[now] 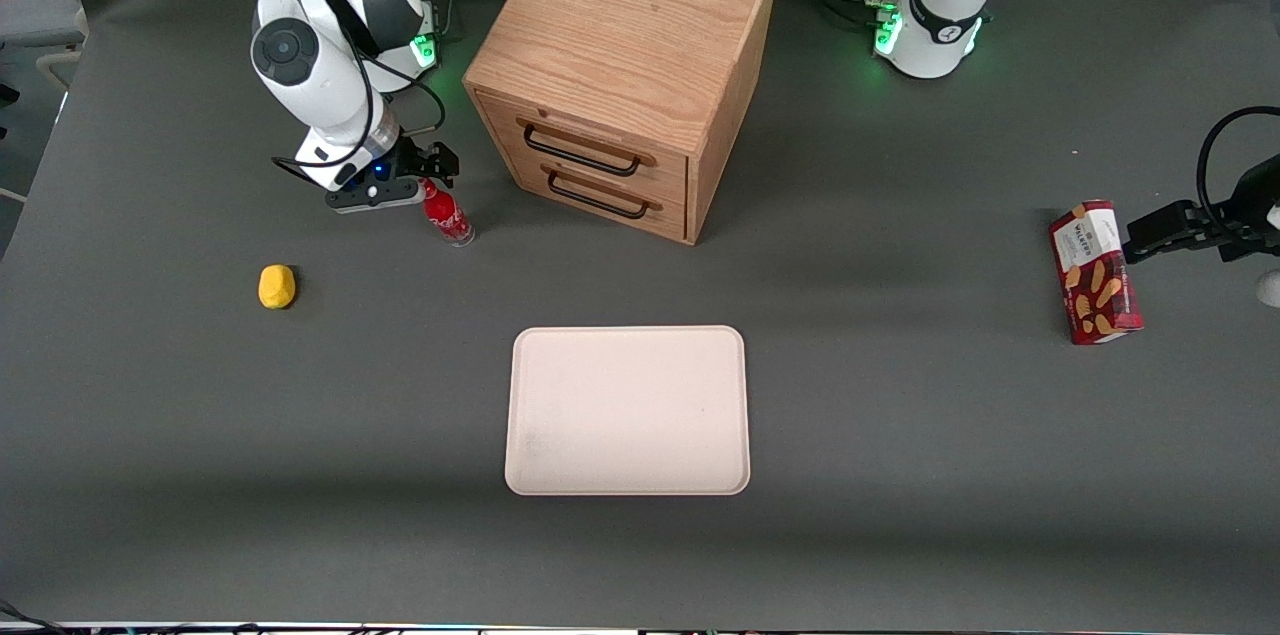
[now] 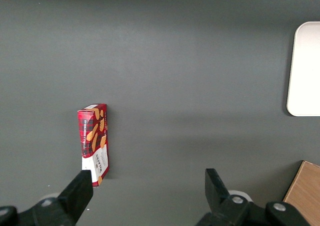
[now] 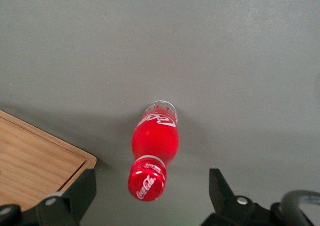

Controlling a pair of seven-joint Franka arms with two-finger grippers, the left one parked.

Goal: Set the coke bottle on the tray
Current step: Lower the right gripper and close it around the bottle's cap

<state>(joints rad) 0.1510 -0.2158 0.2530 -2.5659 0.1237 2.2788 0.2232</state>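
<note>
The coke bottle has to rest on the tray with the coke bottle's clear base (image 1: 459, 235) free, so I will next grip the bottle by its capped neck (image 1: 429, 191).
The coke bottle (image 1: 446, 213) (image 3: 154, 153) stands upright on the dark table, a slim red bottle with a red cap and a clear base. My gripper (image 1: 425, 177) (image 3: 149, 196) hangs open just above it, the cap lying between the two fingers (image 3: 80, 191) with a gap on each side and no contact. The pale pinkish tray (image 1: 628, 410) lies flat with nothing on it, nearer the front camera than the bottle and the cabinet. Its edge (image 2: 303, 70) also shows in the left wrist view.
A wooden two-drawer cabinet (image 1: 625, 65) stands close beside the bottle; its corner (image 3: 37, 156) shows in the right wrist view. A small yellow object (image 1: 277, 286) lies nearer the front camera. A red snack box (image 1: 1095, 272) (image 2: 94, 143) lies toward my left arm's end.
</note>
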